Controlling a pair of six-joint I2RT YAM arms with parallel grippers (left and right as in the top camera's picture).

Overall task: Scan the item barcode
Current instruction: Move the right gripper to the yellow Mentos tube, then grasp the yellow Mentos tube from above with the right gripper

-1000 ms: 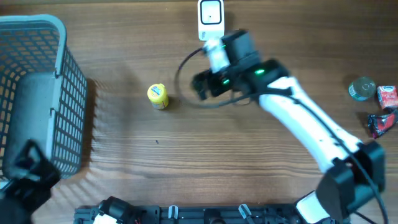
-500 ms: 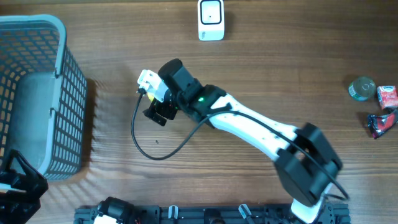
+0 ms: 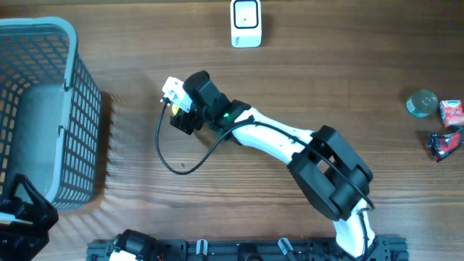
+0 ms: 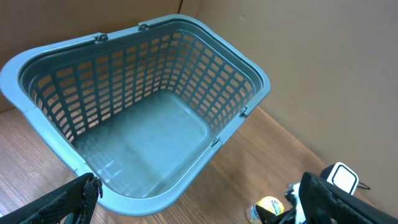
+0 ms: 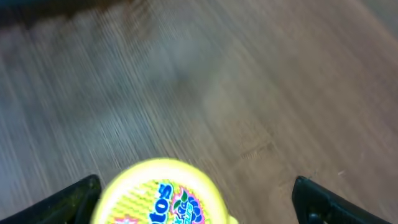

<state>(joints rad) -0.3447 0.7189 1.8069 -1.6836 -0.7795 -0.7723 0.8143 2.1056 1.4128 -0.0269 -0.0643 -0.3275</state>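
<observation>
I will grab the candy tub by its round sides with my right gripper next, so its base stays free to face the scanner.
The item is a round yellow candy tub with a printed lid, standing on the wooden table. In the overhead view only a sliver of the tub shows beneath my right gripper. My right gripper is open, one finger on each side of the tub, with gaps between them and the tub. In the left wrist view the tub shows beside the right arm. The white scanner stands at the table's far edge. My left gripper is open and holds nothing, in front of the basket.
A grey-blue plastic basket fills the left side, its rim close to my left arm. A tin can, a red carton and a dark red packet lie at the right edge. A black cable loops beneath the right wrist.
My right arm swung left from beside the scanner and came down over the yellow tub, which now sits between its open fingers. The tub and the left arm have barely moved.
</observation>
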